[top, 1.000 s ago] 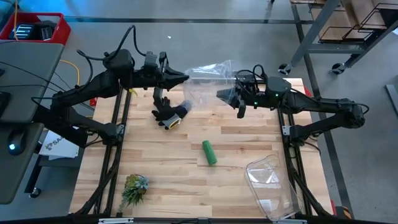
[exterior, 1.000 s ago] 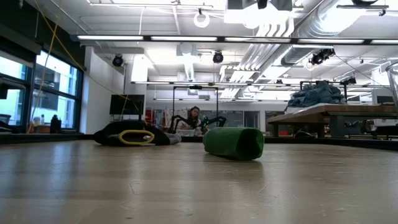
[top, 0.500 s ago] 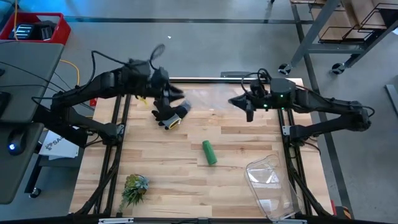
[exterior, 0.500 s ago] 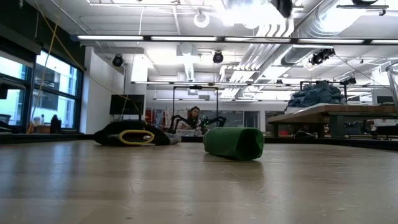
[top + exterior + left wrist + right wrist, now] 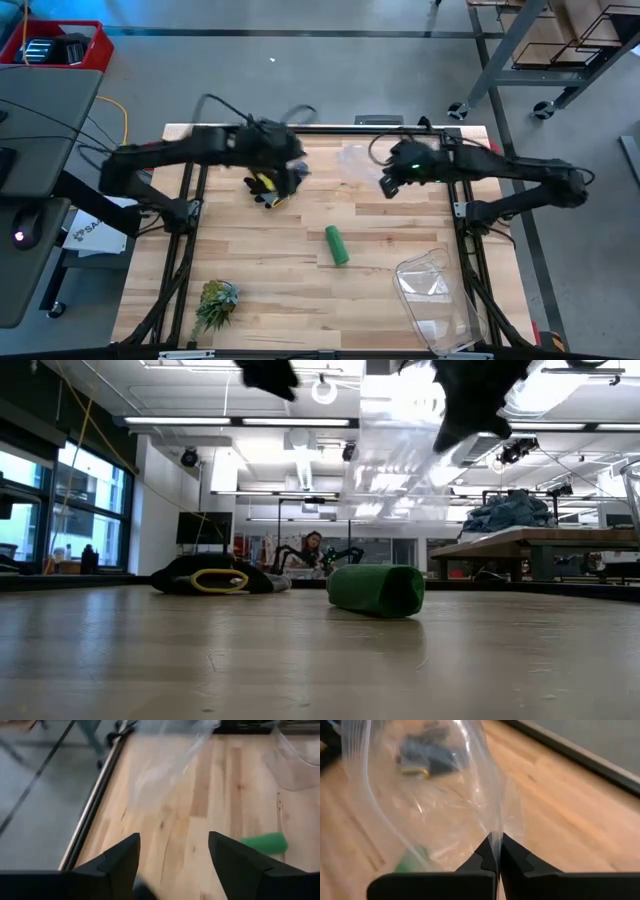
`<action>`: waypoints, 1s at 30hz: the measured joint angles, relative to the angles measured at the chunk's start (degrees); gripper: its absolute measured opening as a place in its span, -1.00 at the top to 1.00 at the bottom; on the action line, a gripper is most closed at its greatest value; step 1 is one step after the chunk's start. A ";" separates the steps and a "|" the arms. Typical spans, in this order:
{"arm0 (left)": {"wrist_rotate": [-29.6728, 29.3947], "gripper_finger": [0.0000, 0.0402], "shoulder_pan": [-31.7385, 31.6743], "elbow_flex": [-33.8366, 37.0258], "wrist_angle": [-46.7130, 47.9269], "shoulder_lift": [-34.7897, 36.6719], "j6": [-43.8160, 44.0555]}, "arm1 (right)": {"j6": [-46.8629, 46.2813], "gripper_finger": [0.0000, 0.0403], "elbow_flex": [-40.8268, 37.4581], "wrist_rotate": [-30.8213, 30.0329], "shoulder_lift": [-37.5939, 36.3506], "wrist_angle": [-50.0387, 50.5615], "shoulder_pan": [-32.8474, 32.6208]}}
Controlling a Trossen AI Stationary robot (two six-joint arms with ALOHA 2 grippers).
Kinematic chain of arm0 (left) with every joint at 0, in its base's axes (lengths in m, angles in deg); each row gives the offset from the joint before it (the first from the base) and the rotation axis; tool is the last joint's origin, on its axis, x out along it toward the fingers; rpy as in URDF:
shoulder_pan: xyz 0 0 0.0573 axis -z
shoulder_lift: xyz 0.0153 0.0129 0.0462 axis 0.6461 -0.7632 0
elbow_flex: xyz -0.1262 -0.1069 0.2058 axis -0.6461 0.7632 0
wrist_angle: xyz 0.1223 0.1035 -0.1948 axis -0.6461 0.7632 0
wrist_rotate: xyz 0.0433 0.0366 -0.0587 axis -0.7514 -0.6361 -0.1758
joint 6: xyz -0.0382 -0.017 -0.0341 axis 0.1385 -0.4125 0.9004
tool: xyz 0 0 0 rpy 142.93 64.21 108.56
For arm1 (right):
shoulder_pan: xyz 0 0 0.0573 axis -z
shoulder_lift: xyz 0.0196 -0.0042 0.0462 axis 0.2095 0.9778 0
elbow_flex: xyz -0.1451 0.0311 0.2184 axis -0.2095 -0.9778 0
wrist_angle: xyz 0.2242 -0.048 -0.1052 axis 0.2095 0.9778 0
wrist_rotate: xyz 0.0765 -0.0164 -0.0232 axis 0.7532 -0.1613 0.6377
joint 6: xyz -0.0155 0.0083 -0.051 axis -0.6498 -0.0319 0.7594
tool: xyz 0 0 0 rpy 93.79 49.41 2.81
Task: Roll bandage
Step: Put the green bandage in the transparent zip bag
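Note:
I need to grab the rolled green bandage by one end with my left gripper next, so that I can put the bandage into the clear plastic bag.
The bandage is a small green roll lying on its side on the wooden table, a little right of centre; the low view shows the bandage resting on its curved side. My left gripper is open and empty, above the black-and-grey glove at the far left. My right gripper is shut on a clear plastic bag at the far right, above the table. My right gripper pinches an edge of the clear bag between its two shut fingertips. The bag spreads away from the fingers, slack and crumpled. In the low view the bag is held up clear of the table.
A spiky green plant tuft lies near the front left corner. A clear plastic container sits at the front right. The black frame rails run along both sides of the table.
My left gripper has swung away from the bag toward the near edge and now hovers over the glove. The bag, held up between both grippers a second ago, is now held by my right gripper alone, which has moved a little toward the near edge.

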 joint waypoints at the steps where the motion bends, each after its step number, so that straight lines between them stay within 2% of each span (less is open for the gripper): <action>1: 0.01 -0.16 0.94 0.02 -2.35 -1.81 -1.47 | -0.22 1.00 0.00 0.16 1.83 0.06 0.00; 5: 0.00 -0.18 5.24 0.02 -8.28 -8.04 -3.79 | -1.32 1.00 0.00 1.34 7.20 2.71 0.00; 9: -0.26 -0.18 10.21 0.02 -8.89 -13.01 -5.94 | -0.81 1.00 -0.02 1.54 8.27 6.78 0.00; 14: 0.66 -0.18 15.76 0.02 -9.98 -20.73 -26.76 | 0.59 1.00 -0.02 4.44 5.39 9.09 2.39; 19: 3.67 -0.18 18.23 0.03 -12.60 -29.14 -32.35 | 0.10 1.00 -0.02 8.40 0.94 11.70 5.56; 22: 3.43 -0.18 19.38 0.11 -14.55 -32.97 -37.80 | -0.14 1.00 -0.02 10.50 -1.71 13.25 7.41; 30: 3.72 -0.18 19.48 0.09 -15.56 -39.10 -42.27 | -3.43 1.00 -0.02 13.53 -5.62 14.85 8.94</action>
